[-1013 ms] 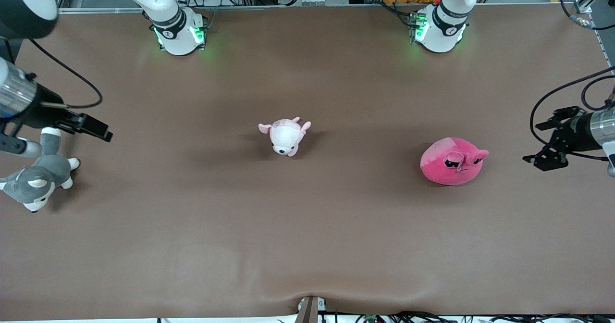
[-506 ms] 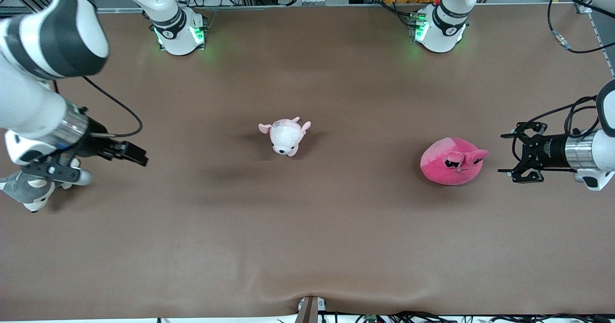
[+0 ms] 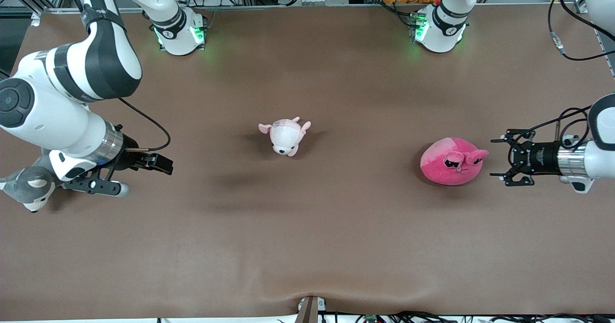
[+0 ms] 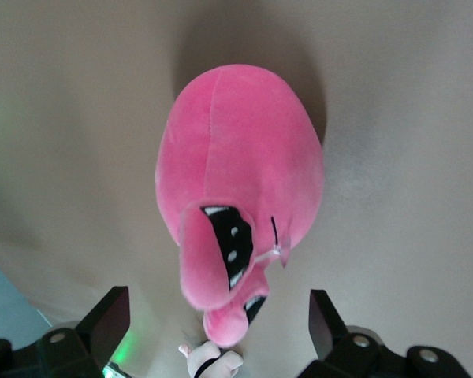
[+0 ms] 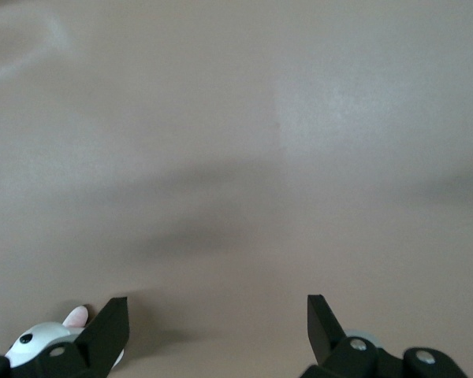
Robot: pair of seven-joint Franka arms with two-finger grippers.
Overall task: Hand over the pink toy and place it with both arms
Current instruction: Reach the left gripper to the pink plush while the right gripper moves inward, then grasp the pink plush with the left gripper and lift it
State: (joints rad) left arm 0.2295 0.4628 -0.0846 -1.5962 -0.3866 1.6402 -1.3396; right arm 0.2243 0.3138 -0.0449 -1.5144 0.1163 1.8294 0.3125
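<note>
My left fingers would miss the toy's ear flaps; they must move about 3 cm down and about 3 cm toward the toy first, before closing.
The hot-pink round plush toy (image 3: 451, 162) lies on the brown table toward the left arm's end, with its ear flaps and black eye marks toward the left gripper. My left gripper (image 3: 498, 158) is open and empty, higher than the toy and a short gap away from it. In the left wrist view the toy (image 4: 236, 181) fills the middle, ahead of the open left gripper (image 4: 219, 319) and outside its fingers. My right gripper (image 3: 161, 163) is open and empty over bare table toward the right arm's end; its wrist view shows the right gripper (image 5: 217, 323) with nothing between its fingers.
A small pale pink-and-white puppy plush (image 3: 286, 137) lies mid-table; it also shows in the left wrist view (image 4: 213, 362) and the right wrist view (image 5: 31, 345). A grey-and-white husky plush (image 3: 26, 191) lies at the right arm's end, partly hidden by that arm. The mat ripples at the near edge (image 3: 307, 291).
The left gripper has moved in toward the pink toy and turned. The right arm has swung from over the husky toward the table's middle. No toy has moved.
</note>
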